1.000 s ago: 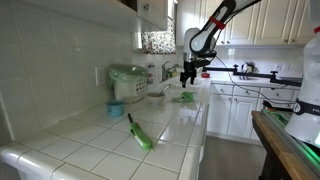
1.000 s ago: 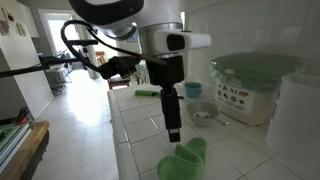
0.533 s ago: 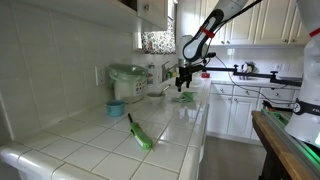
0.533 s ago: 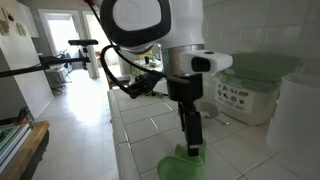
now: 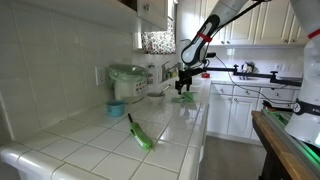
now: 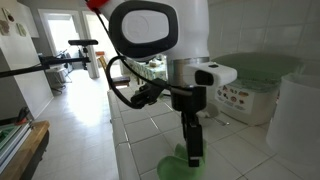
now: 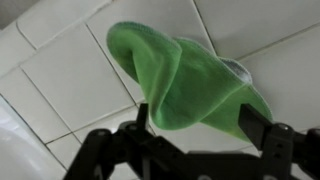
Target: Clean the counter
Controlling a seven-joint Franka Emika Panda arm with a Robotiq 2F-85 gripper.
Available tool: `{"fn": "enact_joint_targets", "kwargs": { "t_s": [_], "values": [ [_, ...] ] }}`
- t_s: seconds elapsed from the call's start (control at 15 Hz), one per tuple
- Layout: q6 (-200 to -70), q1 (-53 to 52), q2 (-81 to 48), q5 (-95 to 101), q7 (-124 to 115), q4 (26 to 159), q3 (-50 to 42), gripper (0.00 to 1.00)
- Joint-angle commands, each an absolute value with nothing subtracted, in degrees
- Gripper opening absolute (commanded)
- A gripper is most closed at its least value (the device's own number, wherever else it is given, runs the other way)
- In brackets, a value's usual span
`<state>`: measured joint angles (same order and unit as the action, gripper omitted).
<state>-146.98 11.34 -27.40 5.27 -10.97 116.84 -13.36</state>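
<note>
My gripper's fingers reach down to the green cloth (image 7: 185, 70), level with its raised fold (image 7: 192, 102), so they would hold the cloth if I closed now, and I will close.
The counter (image 5: 170, 125) is white tile with grey grout and shows in both exterior views (image 6: 140, 130) and the wrist view (image 7: 60, 80). A crumpled green cloth (image 7: 185, 70) lies on it near the far end (image 5: 185, 97), low in an exterior view (image 6: 172, 168). My gripper (image 7: 198, 122) is open right over the cloth, with one black finger on each side of its raised fold. It points straight down in both exterior views (image 5: 184, 86) (image 6: 195, 155). The fingertips do not touch the tiles.
A long green object (image 5: 140, 133) lies mid-counter. A white and green appliance (image 5: 127, 80) (image 6: 250, 85), a blue cup (image 5: 117, 108) and a small bowl (image 6: 205, 113) stand by the wall. A wooden-topped table (image 5: 290, 135) is across the aisle.
The gripper has come down and moved over the green cloth, so its fingers now straddle it. The cloth has not moved.
</note>
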Motion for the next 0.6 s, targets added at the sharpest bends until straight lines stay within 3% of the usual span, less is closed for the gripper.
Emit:
{"fn": "enact_joint_targets", "kwargs": {
  "t_s": [0.0,0.53],
  "values": [
    [-145.5,10.9,-28.5,3.9,-12.2,115.5,-13.8,0.64],
    [-145.7,10.5,-28.4,3.7,-12.1,116.1,-13.5,0.01]
  ]
}}
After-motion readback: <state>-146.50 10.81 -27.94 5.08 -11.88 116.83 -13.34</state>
